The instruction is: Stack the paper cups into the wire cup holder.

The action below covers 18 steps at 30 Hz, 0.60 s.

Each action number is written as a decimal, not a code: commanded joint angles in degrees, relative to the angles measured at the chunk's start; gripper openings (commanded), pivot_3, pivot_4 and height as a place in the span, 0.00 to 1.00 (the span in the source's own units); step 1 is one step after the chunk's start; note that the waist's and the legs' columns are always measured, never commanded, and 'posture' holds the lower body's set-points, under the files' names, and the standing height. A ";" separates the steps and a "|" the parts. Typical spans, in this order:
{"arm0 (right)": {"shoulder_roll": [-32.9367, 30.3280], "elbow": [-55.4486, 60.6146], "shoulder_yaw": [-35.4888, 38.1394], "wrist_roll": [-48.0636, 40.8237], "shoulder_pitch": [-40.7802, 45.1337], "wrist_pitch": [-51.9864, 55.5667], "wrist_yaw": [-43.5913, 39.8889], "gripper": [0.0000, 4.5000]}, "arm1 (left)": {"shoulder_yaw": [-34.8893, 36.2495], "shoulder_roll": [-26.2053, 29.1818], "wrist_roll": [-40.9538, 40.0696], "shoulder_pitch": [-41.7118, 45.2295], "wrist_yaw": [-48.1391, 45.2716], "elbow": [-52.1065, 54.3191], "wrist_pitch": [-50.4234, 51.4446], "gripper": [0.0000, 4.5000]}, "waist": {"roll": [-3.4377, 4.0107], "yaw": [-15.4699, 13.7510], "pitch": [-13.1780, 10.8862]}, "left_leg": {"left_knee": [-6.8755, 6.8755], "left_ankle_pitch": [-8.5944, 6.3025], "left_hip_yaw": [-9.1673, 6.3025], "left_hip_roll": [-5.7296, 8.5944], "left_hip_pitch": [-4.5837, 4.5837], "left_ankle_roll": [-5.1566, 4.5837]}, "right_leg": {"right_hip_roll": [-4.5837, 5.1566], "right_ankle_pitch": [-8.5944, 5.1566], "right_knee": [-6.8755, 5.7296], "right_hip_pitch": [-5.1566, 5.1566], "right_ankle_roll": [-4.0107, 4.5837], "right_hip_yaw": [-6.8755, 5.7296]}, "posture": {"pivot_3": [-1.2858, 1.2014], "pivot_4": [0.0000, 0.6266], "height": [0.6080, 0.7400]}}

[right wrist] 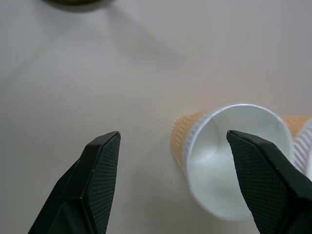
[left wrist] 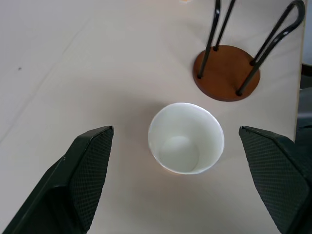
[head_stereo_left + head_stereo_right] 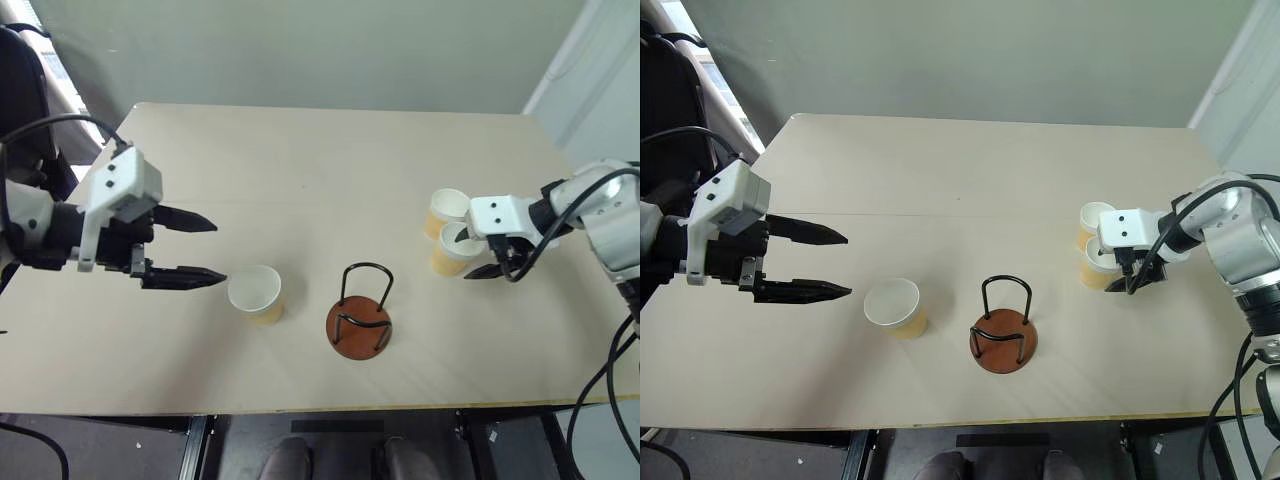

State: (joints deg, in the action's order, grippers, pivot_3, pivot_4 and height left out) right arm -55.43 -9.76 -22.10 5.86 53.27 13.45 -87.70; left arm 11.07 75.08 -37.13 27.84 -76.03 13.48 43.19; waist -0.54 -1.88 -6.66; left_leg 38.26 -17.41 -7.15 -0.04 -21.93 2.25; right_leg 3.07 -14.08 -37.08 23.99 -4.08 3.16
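Note:
The right gripper reaches the near cup next and pinches the cup's rim on its free side [image 3: 464, 259], because another cup [image 3: 447, 208] stands tight against one side of the near cup.
One paper cup [image 3: 255, 292] stands upright on the table left of the wire cup holder [image 3: 360, 325], whose black hoops hold nothing. My left gripper [image 3: 218, 250] hovers just left of that cup, open. The left wrist view has the cup [image 2: 186, 139] ahead of the wide-apart fingers and the holder [image 2: 226, 73] beyond it. Two more paper cups stand side by side at the right, the far one [image 3: 447, 210] and the near one [image 3: 455, 250]. My right gripper [image 3: 468, 256] is open just above the near cup [image 1: 234, 161], with one finger [image 1: 263, 170] over its rim and the other [image 1: 97, 175] beside it.
The beige table [image 3: 300, 160] has its front edge near the holder and its right edge close behind the right arm. Black cables [image 3: 600, 380] hang off the right arm past the table's corner. A grey wall runs behind the table.

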 commanded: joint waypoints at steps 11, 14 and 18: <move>4.50 -5.08 0.08 5.70 3.71 -4.09 1.26 0.07 | 6.77 1.50 -1.38 -3.10 1.28 3.43 1.48 0.98 | 0.00 -0.08 0.00 | 0.00 0.01 -0.01 -0.01 0.01 0.01 | -0.01 0.02 0.00 -0.02 0.02 -0.02 | 0.52 0.24 1.00; 3.28 -3.46 0.92 4.93 3.59 -3.68 0.15 0.01 | 7.19 1.52 -1.60 -3.48 1.63 3.66 1.62 0.98 | 0.00 -0.09 0.00 | 0.00 0.01 -0.01 0.00 0.00 0.01 | -0.01 0.02 0.01 -0.02 0.02 -0.02 | 0.52 0.24 1.00; -2.14 -1.10 3.38 1.84 5.33 -3.54 -3.68 0.01 | 7.67 1.69 -1.45 -3.89 1.64 3.50 1.39 0.98 | 0.02 -0.27 -0.01 | -0.01 0.01 -0.01 0.01 -0.04 0.02 | 0.00 0.02 0.03 -0.02 0.03 -0.02 | 0.52 0.24 1.00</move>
State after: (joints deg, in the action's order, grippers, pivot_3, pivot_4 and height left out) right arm -54.35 -13.54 -22.81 9.99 55.85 9.72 -89.37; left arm 15.92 75.53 -38.37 23.63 -74.59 15.95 44.89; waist -0.51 -2.14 -6.67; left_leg 38.25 -17.40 -7.16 -0.03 -21.97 2.26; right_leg 3.07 -14.06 -37.05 23.97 -4.05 3.14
